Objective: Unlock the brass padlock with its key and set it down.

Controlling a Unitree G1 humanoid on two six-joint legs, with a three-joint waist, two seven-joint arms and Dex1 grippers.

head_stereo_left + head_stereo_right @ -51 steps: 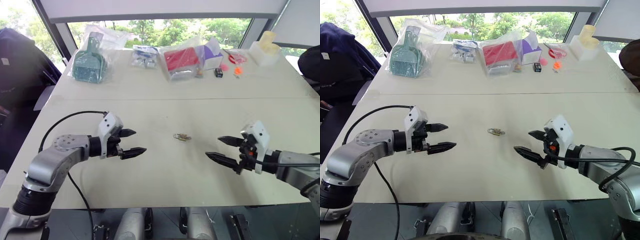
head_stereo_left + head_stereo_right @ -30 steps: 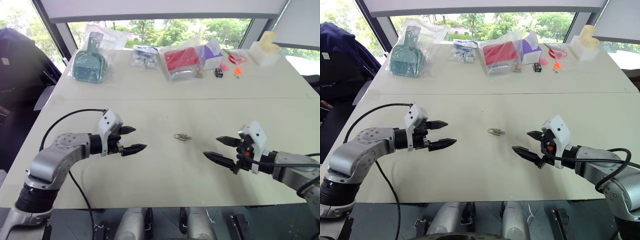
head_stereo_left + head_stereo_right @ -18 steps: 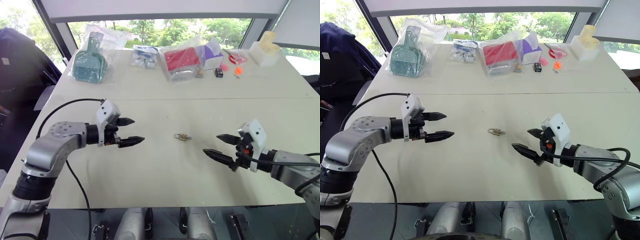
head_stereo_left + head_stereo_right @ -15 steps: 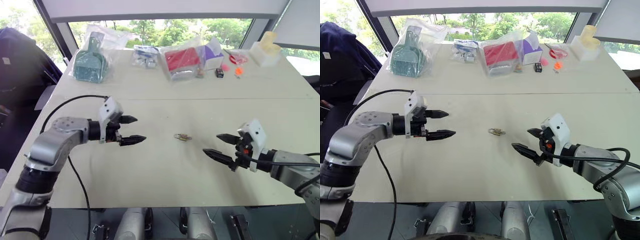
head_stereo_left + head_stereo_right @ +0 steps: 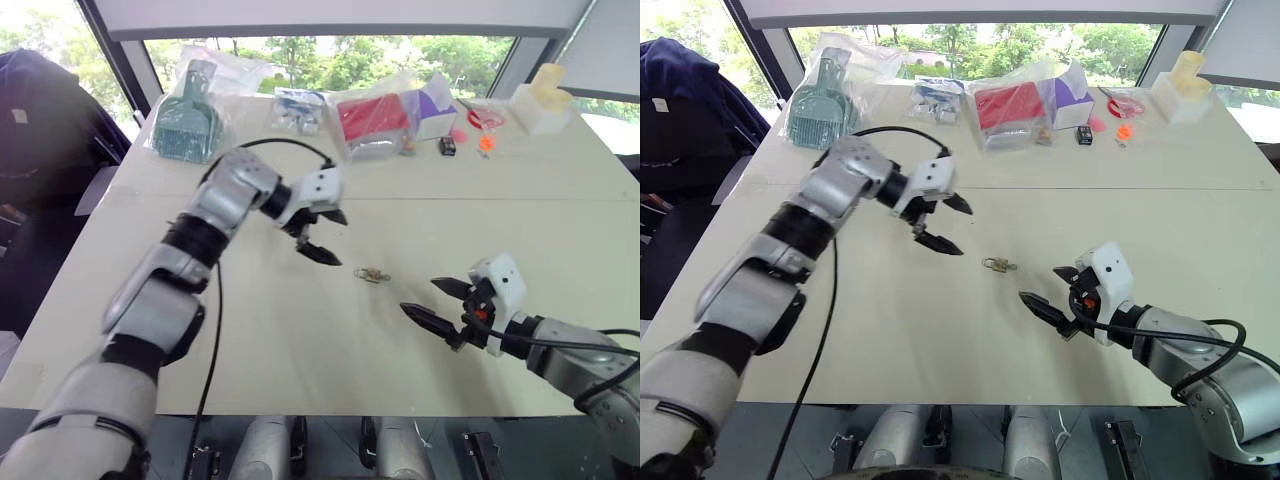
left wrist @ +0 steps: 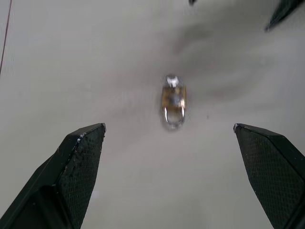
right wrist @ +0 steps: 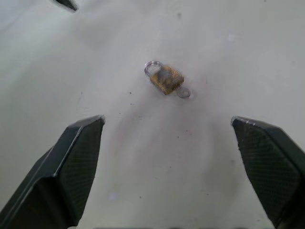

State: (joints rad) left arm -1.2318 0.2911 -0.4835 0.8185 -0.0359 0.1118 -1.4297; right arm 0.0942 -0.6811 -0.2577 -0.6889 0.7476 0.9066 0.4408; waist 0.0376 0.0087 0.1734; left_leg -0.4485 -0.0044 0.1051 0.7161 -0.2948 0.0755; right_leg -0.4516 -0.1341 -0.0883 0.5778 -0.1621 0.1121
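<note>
The shackle and key head stick out at the padlock's ends, so my left gripper will next grab it by the flat sides of its brass body (image 5: 372, 275).
The small brass padlock (image 5: 368, 273) lies flat on the cream table (image 5: 300, 340), near its middle, with a silver shackle at one end. A silver key head (image 7: 184, 93) pokes out of its other end. My left gripper (image 5: 331, 238) hovers open just left of and behind the lock, pointing down at it, with nothing between its fingers. In the left wrist view the brass padlock (image 6: 173, 101) sits centred between the spread fingers (image 6: 83, 157). My right gripper (image 5: 424, 297) stands open to the lock's right, nearer the front edge, and aims at it.
Along the far edge stand a bagged teal scoop (image 5: 185, 125), a bagged red item (image 5: 368, 118), a purple box (image 5: 432, 105), small black and orange items (image 5: 447, 146) and a white block (image 5: 540, 100). A dark jacket (image 5: 40, 110) hangs at the left.
My left arm has swung right and away from me, from the table's left to beside the padlock, rolling its wrist. Its fingers stay open. The right gripper has hardly moved.
</note>
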